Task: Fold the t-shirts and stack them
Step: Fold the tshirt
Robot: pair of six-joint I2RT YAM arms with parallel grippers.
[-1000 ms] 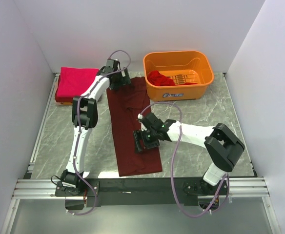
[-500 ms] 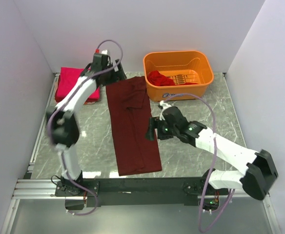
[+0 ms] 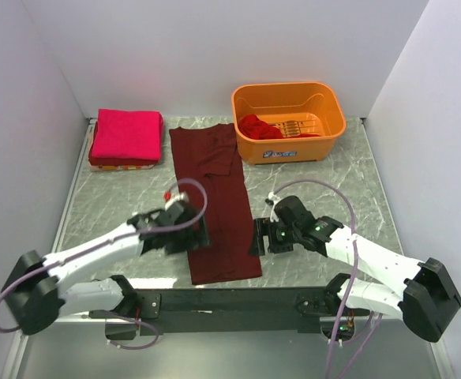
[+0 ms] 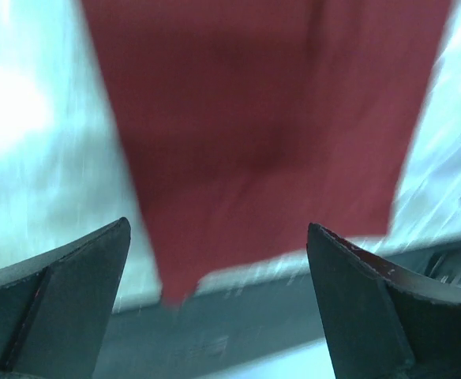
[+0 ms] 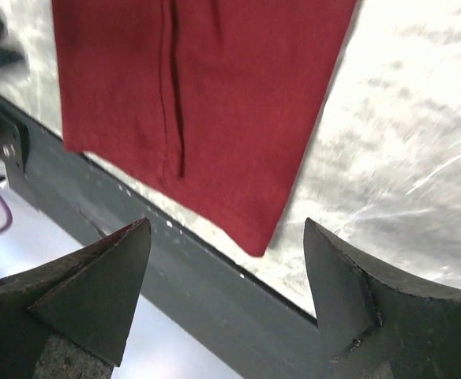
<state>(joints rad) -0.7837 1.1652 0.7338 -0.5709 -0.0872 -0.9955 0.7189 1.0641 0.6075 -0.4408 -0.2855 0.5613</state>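
I should fold the maroon t-shirt over itself, so my left gripper next needs to grab the maroon t-shirt's near hem corner (image 3: 196, 279) (image 4: 176, 286), opposite my right gripper.
A dark maroon t-shirt (image 3: 213, 197) lies folded into a long strip down the middle of the table. It also shows in the left wrist view (image 4: 262, 118) and the right wrist view (image 5: 199, 103). A bright pink-red t-shirt (image 3: 125, 136) lies folded at the back left. A brighter red t-shirt (image 3: 260, 126) sits crumpled in the orange basket (image 3: 287, 118). My left gripper (image 3: 197, 234) is open and empty over the strip's near left part. My right gripper (image 3: 259, 237) is open and empty beside the strip's near right edge.
The table's dark front rail (image 3: 230, 300) runs just below the shirt's near hem. It also shows in the left wrist view (image 4: 238, 332) and the right wrist view (image 5: 215, 300). White walls close in the left, back and right sides.
My left arm has swung from the shirt's far end at the back down to its near end. My right gripper has moved nearer the front edge, beside the shirt's right side.
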